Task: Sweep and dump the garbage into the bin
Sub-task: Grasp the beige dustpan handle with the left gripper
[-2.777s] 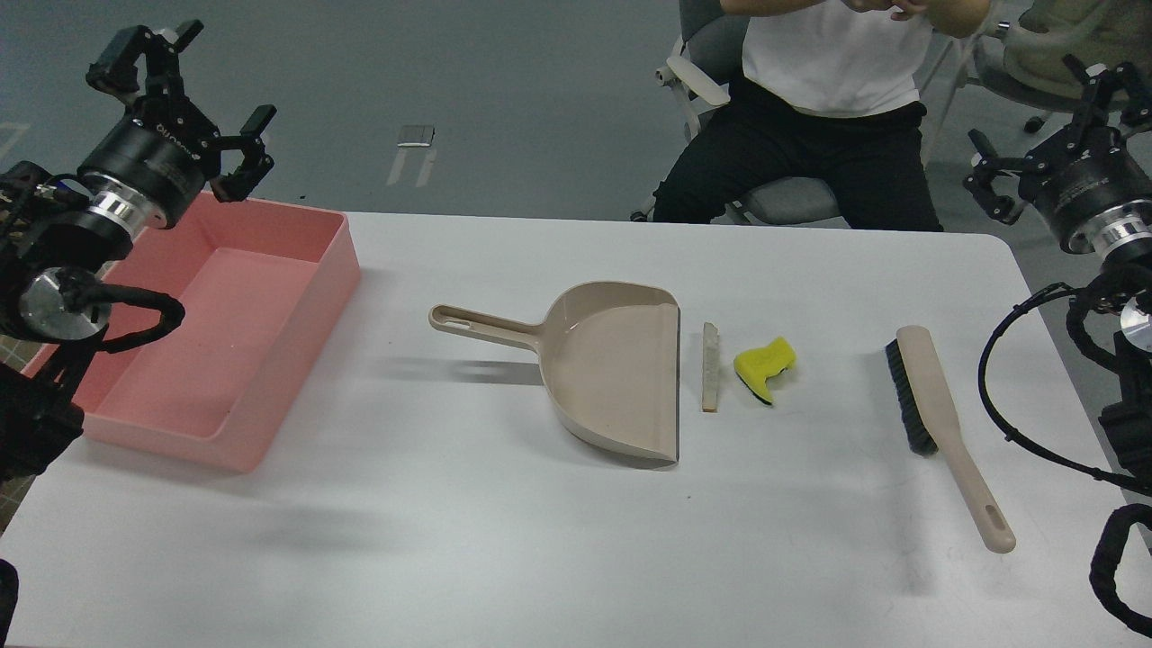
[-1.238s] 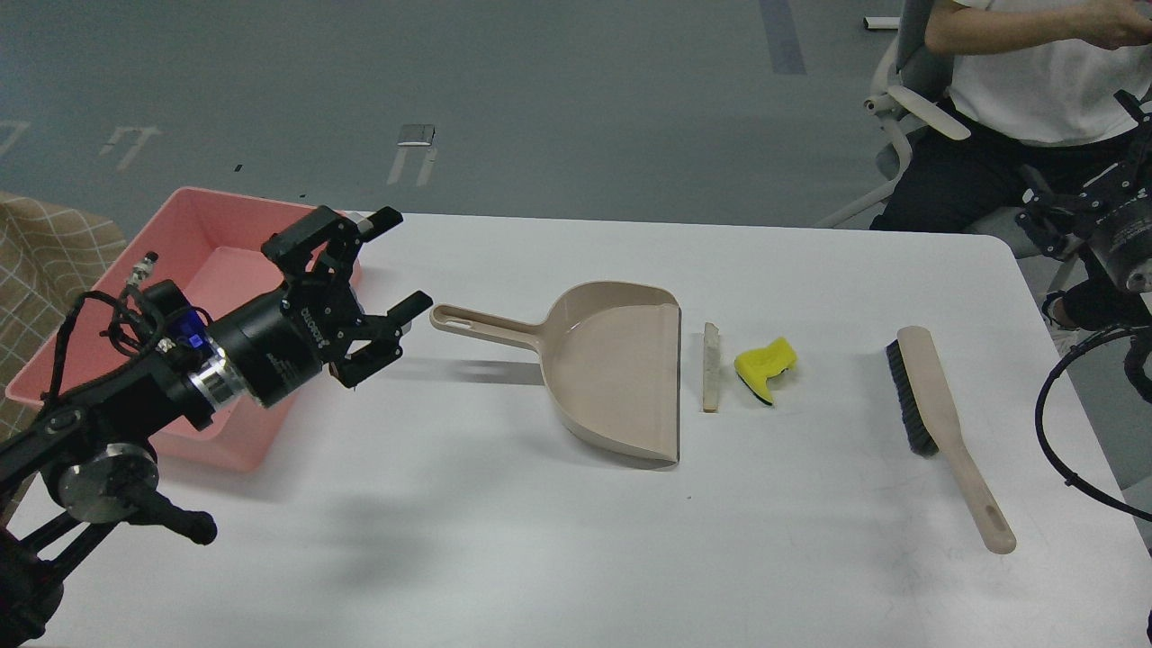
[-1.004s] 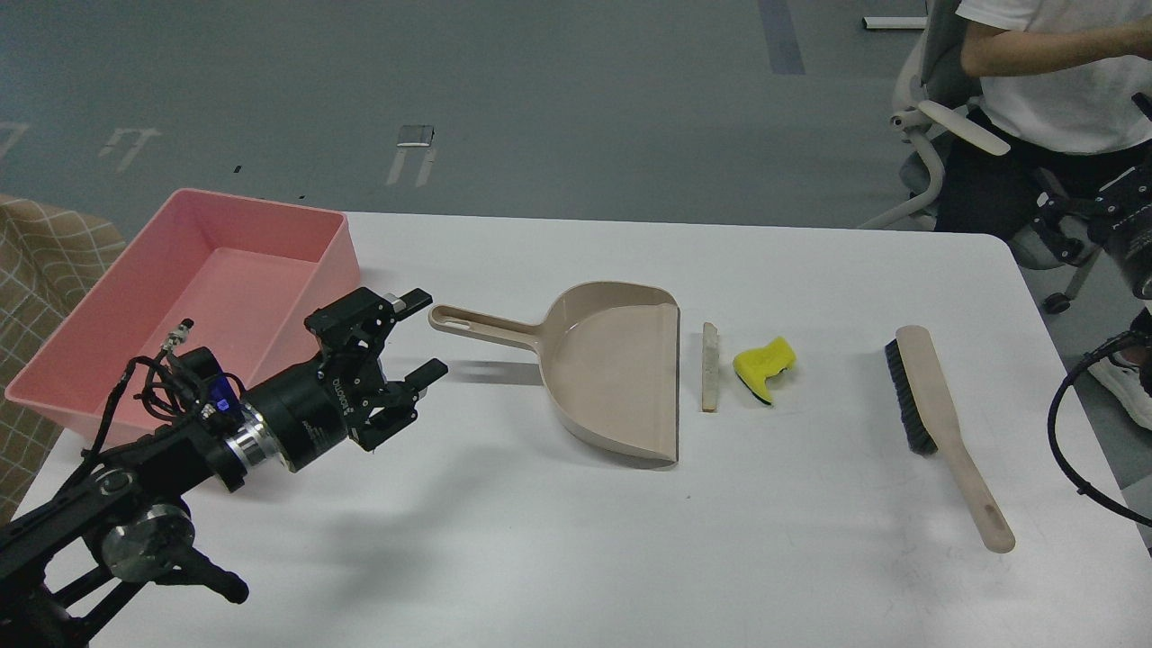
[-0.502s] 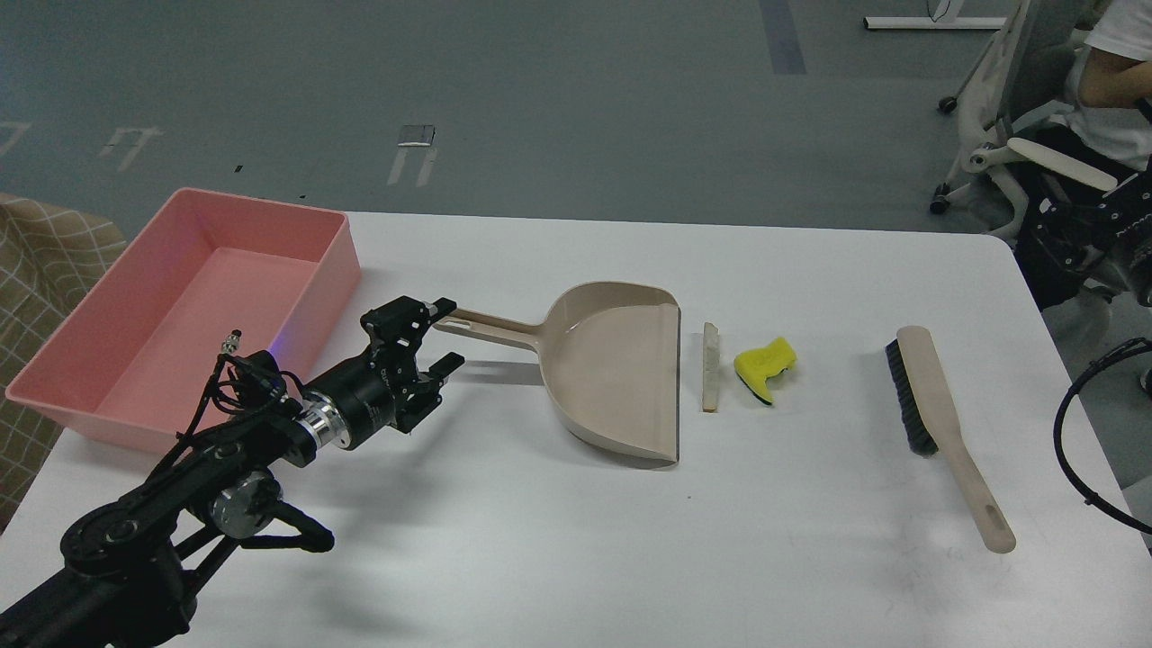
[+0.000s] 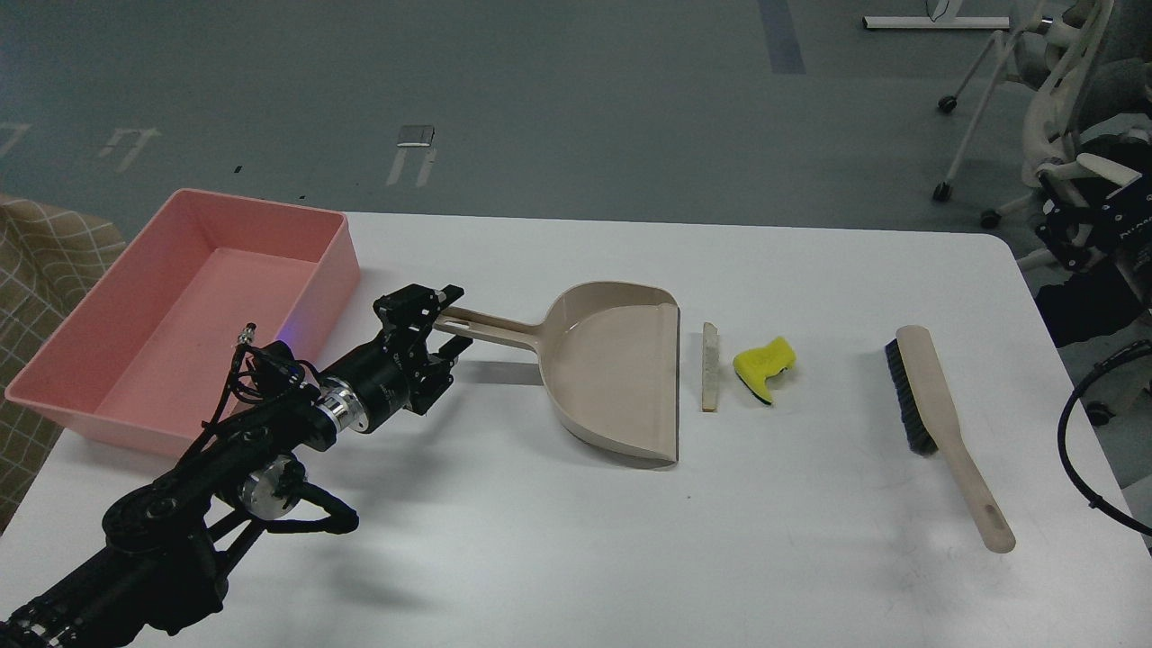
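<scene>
My left gripper grabs the dustpan's narrow handle (image 5: 483, 326) next, since the dustpan's scoop spreads far wider than the open fingers.
The garbage lies right of the beige dustpan's (image 5: 615, 371) open lip: a thin white slice (image 5: 711, 367) with a tan crust, and a yellow sponge chunk (image 5: 763, 367) with a dark underside. The pink bin (image 5: 317, 290) stands at the table's left. My left gripper (image 5: 449, 319) is open, its two fingers astride the end of the dustpan's handle (image 5: 490, 328), one above and one below it. My right gripper (image 5: 1084, 225) is at the far right edge beyond the table, dark and seen small.
A beige brush (image 5: 940, 409) with black bristles lies on the right of the white table (image 5: 540, 540). An office chair (image 5: 1053, 108) stands off the far right corner. A checked cloth (image 5: 36, 261) shows left of the bin.
</scene>
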